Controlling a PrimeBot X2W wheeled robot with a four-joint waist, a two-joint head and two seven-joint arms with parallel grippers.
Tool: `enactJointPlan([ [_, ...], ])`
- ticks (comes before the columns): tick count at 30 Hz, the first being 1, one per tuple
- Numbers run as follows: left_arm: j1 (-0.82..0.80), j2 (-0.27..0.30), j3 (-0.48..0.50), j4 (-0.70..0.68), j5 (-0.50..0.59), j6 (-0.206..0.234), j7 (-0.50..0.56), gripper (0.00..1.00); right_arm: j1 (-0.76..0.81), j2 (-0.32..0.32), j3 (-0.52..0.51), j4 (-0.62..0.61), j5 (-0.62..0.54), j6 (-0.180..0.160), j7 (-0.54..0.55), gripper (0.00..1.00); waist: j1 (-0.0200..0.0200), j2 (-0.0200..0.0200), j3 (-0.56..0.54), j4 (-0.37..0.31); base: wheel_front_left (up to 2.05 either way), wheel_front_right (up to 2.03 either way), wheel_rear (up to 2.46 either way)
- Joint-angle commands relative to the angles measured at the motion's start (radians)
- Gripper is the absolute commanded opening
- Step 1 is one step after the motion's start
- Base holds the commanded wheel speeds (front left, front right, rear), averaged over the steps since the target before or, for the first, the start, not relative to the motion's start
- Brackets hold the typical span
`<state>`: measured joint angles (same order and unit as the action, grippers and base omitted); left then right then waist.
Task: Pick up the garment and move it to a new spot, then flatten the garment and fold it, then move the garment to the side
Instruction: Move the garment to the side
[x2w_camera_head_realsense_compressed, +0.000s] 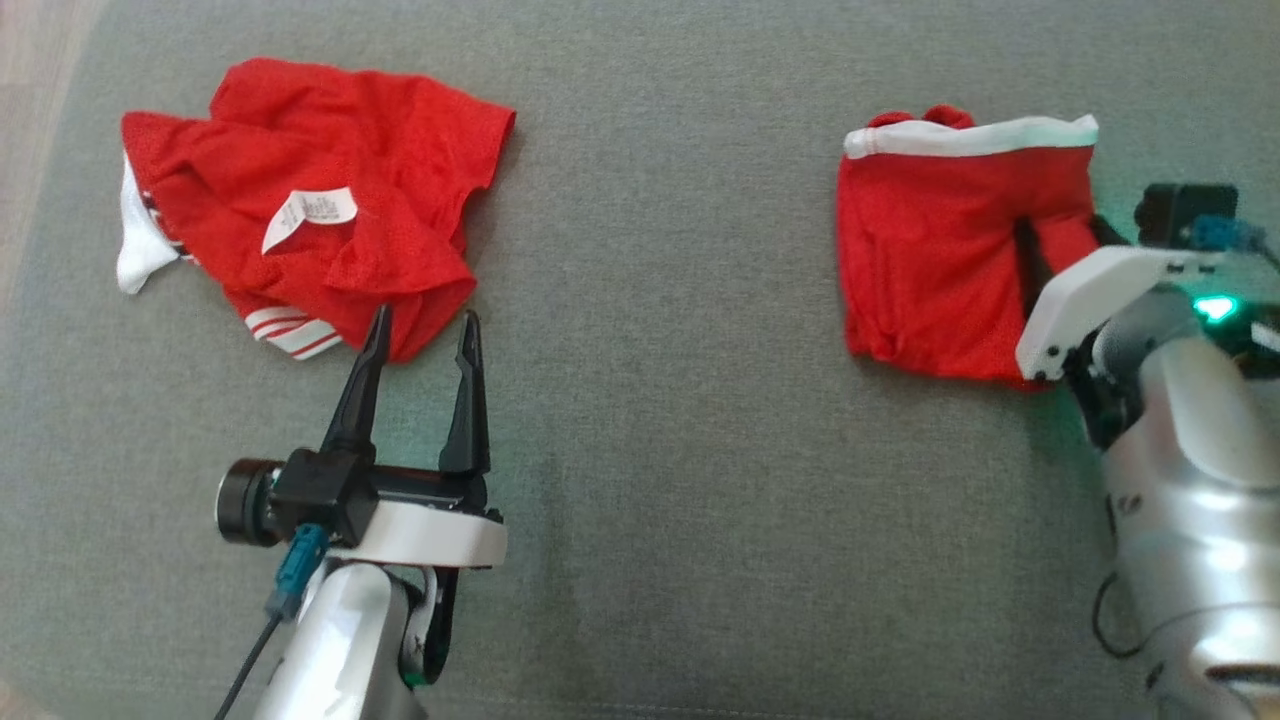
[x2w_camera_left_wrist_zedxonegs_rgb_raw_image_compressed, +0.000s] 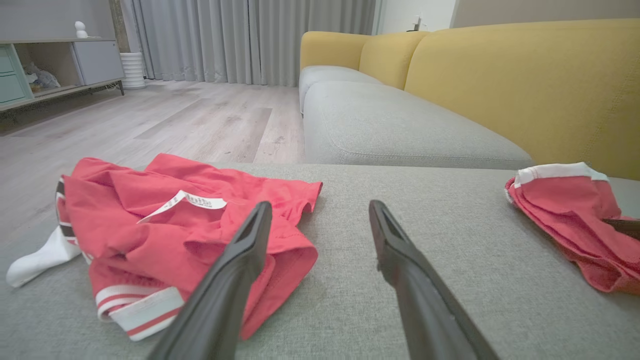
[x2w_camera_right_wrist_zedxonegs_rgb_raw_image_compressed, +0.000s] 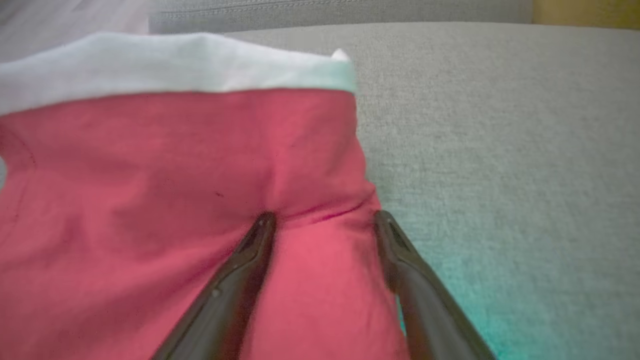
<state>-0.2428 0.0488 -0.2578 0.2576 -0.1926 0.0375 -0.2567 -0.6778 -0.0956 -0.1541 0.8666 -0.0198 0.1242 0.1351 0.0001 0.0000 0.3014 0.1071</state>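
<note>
Next, the right gripper grabs the folded garment (x2w_camera_head_realsense_compressed: 930, 260) by its side edge below the white waistband (x2w_camera_head_realsense_compressed: 1065, 235) to move it to the side.
A folded red garment (x2w_camera_head_realsense_compressed: 930, 260) with a white waistband lies at the right of the grey cushion. My right gripper (x2w_camera_head_realsense_compressed: 1065, 245) is open over its right edge. In the right wrist view the right gripper (x2w_camera_right_wrist_zedxonegs_rgb_raw_image_compressed: 324, 220) has red cloth (x2w_camera_right_wrist_zedxonegs_rgb_raw_image_compressed: 150, 200) between and under its spread fingers, not pinched. A crumpled red garment (x2w_camera_head_realsense_compressed: 330, 200) with a white label and striped cuff lies at the left. My left gripper (x2w_camera_head_realsense_compressed: 425, 320) stands open just in front of its near edge. In the left wrist view the left gripper (x2w_camera_left_wrist_zedxonegs_rgb_raw_image_compressed: 320, 207) holds nothing, and the crumpled garment (x2w_camera_left_wrist_zedxonegs_rgb_raw_image_compressed: 165, 225) lies left of it.
Both garments rest on a grey sofa cushion (x2w_camera_head_realsense_compressed: 660, 400). Its left edge drops to a wooden floor (x2w_camera_left_wrist_zedxonegs_rgb_raw_image_compressed: 150, 120). A yellow sofa back (x2w_camera_left_wrist_zedxonegs_rgb_raw_image_compressed: 525, 85) rises behind the cushion. A white sock-like piece (x2w_camera_head_realsense_compressed: 135, 250) sticks out at the crumpled garment's left.
</note>
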Motion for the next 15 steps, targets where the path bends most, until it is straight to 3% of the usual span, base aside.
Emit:
enactJointPlan([
  [1,-0.031,0.002,0.026,-0.026,0.006,0.000,-0.005,1.00,-0.025,-0.002,0.035,0.027,-0.009,0.007,0.030,1.00,-0.0001,0.0000,0.006,0.008,0.00,0.00,0.00],
  [4,-0.035,0.002,0.027,-0.025,0.006,0.002,-0.005,1.00,-0.044,-0.007,0.052,0.095,0.005,0.007,0.058,1.00,-0.0001,0.0000,0.005,0.009,0.00,0.00,0.00],
  [5,-0.036,0.002,0.028,-0.025,0.006,0.002,-0.005,1.00,-0.050,-0.005,0.060,0.114,0.020,0.007,0.064,0.82,-0.0001,0.0000,0.004,0.008,0.00,0.00,0.00],
  [6,-0.036,0.002,0.029,-0.025,0.005,0.003,-0.005,1.00,-0.056,-0.001,0.068,0.129,0.040,0.007,0.069,0.20,-0.0001,0.0000,0.002,0.006,0.00,0.00,0.00],
  [7,-0.036,0.002,0.030,-0.026,0.006,0.004,-0.005,1.00,-0.062,0.001,0.083,0.141,0.057,0.007,0.070,0.00,-0.0001,0.0000,-0.001,0.003,0.00,0.00,0.00],
  [10,-0.033,0.002,0.035,-0.027,0.007,0.006,-0.005,1.00,-0.074,-0.003,0.131,0.152,0.098,0.007,0.051,0.00,-0.0001,0.0000,-0.011,-0.010,0.00,0.00,0.00],
  [15,-0.027,0.002,0.044,-0.028,0.009,0.005,-0.005,1.00,-0.082,-0.068,0.249,0.136,0.121,0.007,-0.010,0.00,-0.0001,0.0000,-0.032,-0.040,0.00,0.00,0.00],
])
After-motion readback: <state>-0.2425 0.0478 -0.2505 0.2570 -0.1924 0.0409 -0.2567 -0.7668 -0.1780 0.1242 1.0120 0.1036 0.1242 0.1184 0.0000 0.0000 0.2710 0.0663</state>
